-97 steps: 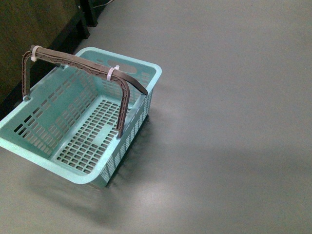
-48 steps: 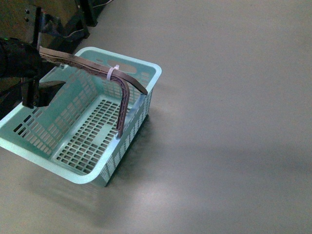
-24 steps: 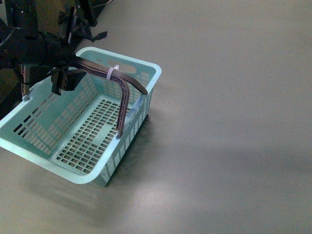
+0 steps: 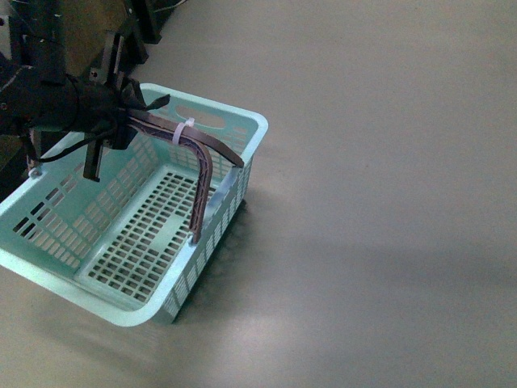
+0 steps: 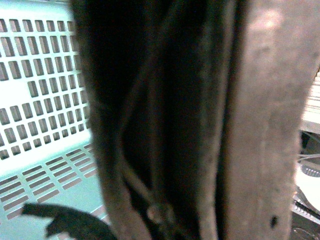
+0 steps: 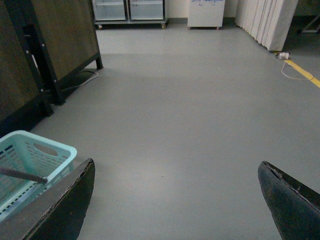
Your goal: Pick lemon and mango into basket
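Note:
My left gripper already holds the basket's brown handles, and next it should carry the basket over for the lemon and mango.
The mint-blue basket (image 4: 242, 121) stands on the grey floor at the left, and nothing shows inside it. Its brown handles (image 4: 206, 158), bound with a white zip tie (image 4: 182, 129), stand raised. My left gripper (image 4: 121, 129) is closed with its fingers gripping the handles near their top. In the left wrist view the handles (image 5: 265, 125) fill the picture, with the basket's slotted wall (image 5: 45, 100) behind and one dark fingertip (image 5: 70, 225) showing. My right gripper (image 6: 175, 200) is open and empty over bare floor, with the basket's corner (image 6: 35, 155) to one side. No lemon or mango is in view.
A brown panel on black legs (image 6: 55, 40) stands behind the basket. Glass-fronted cabinets (image 6: 130, 10) and a pale curtain (image 6: 265, 20) line the far wall. A yellow line (image 6: 302, 72) crosses the floor at the right. Grey floor (image 4: 371, 202) lies to the right of the basket.
My left arm has come in from the left and closed its gripper around the basket's handles. The basket has shifted and turned a little.

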Action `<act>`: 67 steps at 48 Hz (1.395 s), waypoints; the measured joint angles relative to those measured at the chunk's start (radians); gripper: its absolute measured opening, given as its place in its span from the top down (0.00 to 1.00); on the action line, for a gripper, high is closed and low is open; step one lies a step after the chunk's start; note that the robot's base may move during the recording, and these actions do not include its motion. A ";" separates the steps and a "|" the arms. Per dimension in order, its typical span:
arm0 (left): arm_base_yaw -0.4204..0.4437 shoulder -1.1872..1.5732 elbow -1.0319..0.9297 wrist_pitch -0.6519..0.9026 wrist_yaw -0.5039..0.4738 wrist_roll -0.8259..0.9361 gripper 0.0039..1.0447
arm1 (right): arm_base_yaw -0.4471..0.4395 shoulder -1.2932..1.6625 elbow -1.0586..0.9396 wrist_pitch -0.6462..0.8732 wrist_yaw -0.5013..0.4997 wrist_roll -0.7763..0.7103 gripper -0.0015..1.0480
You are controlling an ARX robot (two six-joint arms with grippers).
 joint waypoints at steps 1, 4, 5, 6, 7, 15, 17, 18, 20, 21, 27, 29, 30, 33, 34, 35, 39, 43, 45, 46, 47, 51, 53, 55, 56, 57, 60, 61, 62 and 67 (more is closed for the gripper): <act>0.000 -0.015 -0.015 0.002 0.000 -0.007 0.87 | 0.000 0.000 0.000 0.000 0.000 0.000 0.08; 0.000 -0.066 -0.058 0.011 0.001 -0.024 0.87 | 0.000 0.000 0.000 0.000 0.000 0.000 0.08; 0.000 -0.090 -0.076 0.013 0.001 -0.031 0.87 | 0.000 0.000 0.000 0.000 0.000 0.000 0.08; 0.000 -0.130 -0.103 0.014 0.000 -0.042 0.87 | 0.000 0.000 0.000 0.000 0.000 0.000 0.08; 0.000 -0.145 -0.112 0.015 0.000 -0.045 0.87 | 0.000 0.000 0.000 0.000 0.000 0.000 0.08; 0.011 -0.407 -0.251 -0.020 -0.011 -0.089 0.87 | 0.000 0.000 0.000 0.000 0.000 0.000 0.08; 0.016 -0.469 -0.274 -0.046 -0.010 -0.100 0.87 | 0.000 0.000 0.000 0.000 0.000 0.000 0.08; 0.020 -0.512 -0.289 -0.065 -0.010 -0.107 0.87 | 0.000 0.000 0.000 0.000 0.000 0.000 0.08; 0.029 -0.595 -0.313 -0.108 -0.009 -0.121 0.87 | 0.000 0.000 0.000 0.000 0.000 0.000 0.08; 0.032 -0.615 -0.317 -0.120 -0.009 -0.121 0.87 | 0.000 0.000 0.000 0.000 0.000 0.000 0.08; 0.060 -0.911 -0.364 -0.322 -0.010 -0.134 0.87 | 0.000 0.000 0.000 0.000 0.000 0.000 0.08; 0.067 -0.996 -0.365 -0.386 -0.006 -0.135 0.87 | 0.000 0.000 0.000 0.000 0.000 0.000 0.08; 0.069 -1.023 -0.365 -0.404 -0.005 -0.137 0.87 | 0.000 0.000 0.000 0.000 0.000 0.000 0.08; 0.072 -1.087 -0.365 -0.448 0.000 -0.140 0.87 | 0.000 0.000 0.000 0.000 0.000 0.000 0.08; 0.074 -1.119 -0.365 -0.472 0.002 -0.140 0.87 | 0.000 0.000 0.000 0.000 0.000 0.000 0.08; 0.077 -1.157 -0.365 -0.504 0.003 -0.138 0.87 | 0.000 0.000 0.000 0.000 0.000 0.000 0.08; 0.078 -1.225 -0.365 -0.549 0.005 -0.139 0.87 | 0.000 0.000 0.000 0.000 0.000 0.000 0.08; 0.078 -1.254 -0.362 -0.550 0.009 -0.138 0.87 | 0.000 0.000 0.000 0.000 0.000 0.000 0.08; 0.079 -1.255 -0.361 -0.550 0.008 -0.137 0.87 | 0.000 0.000 0.000 0.000 0.000 0.000 0.08; 0.079 -1.254 -0.361 -0.550 0.008 -0.137 0.87 | 0.000 0.000 0.000 0.000 0.000 0.000 0.08; 0.079 -1.252 -0.362 -0.551 0.006 -0.137 0.87 | 0.000 0.000 0.000 0.000 0.000 0.000 0.08; 0.079 -1.242 -0.362 -0.552 0.005 -0.137 0.87 | 0.000 0.000 0.000 0.000 0.000 0.000 0.08; 0.080 -1.242 -0.362 -0.552 0.005 -0.137 0.87 | 0.000 0.000 0.000 0.000 0.000 0.000 0.08; 0.080 -1.242 -0.362 -0.552 0.005 -0.137 0.87 | 0.000 0.000 0.000 0.000 0.000 0.000 0.08; 0.080 -1.242 -0.362 -0.552 0.005 -0.137 0.87 | 0.000 0.000 0.000 0.000 0.000 0.000 0.08; 0.080 -1.242 -0.362 -0.552 0.005 -0.137 0.87 | 0.000 0.000 0.000 0.000 0.000 0.000 0.08; 0.080 -1.242 -0.362 -0.553 0.005 -0.137 0.87 | 0.000 0.000 0.000 0.000 0.000 0.000 0.08; 0.080 -1.242 -0.362 -0.553 0.005 -0.137 0.87 | 0.000 0.000 0.000 0.000 0.000 0.000 0.08; 0.080 -1.241 -0.362 -0.554 0.005 -0.137 0.87 | 0.000 0.000 0.000 0.000 0.001 0.000 0.08; 0.080 -1.240 -0.362 -0.556 0.005 -0.137 0.87 | 0.000 0.000 0.000 0.000 0.000 0.000 0.08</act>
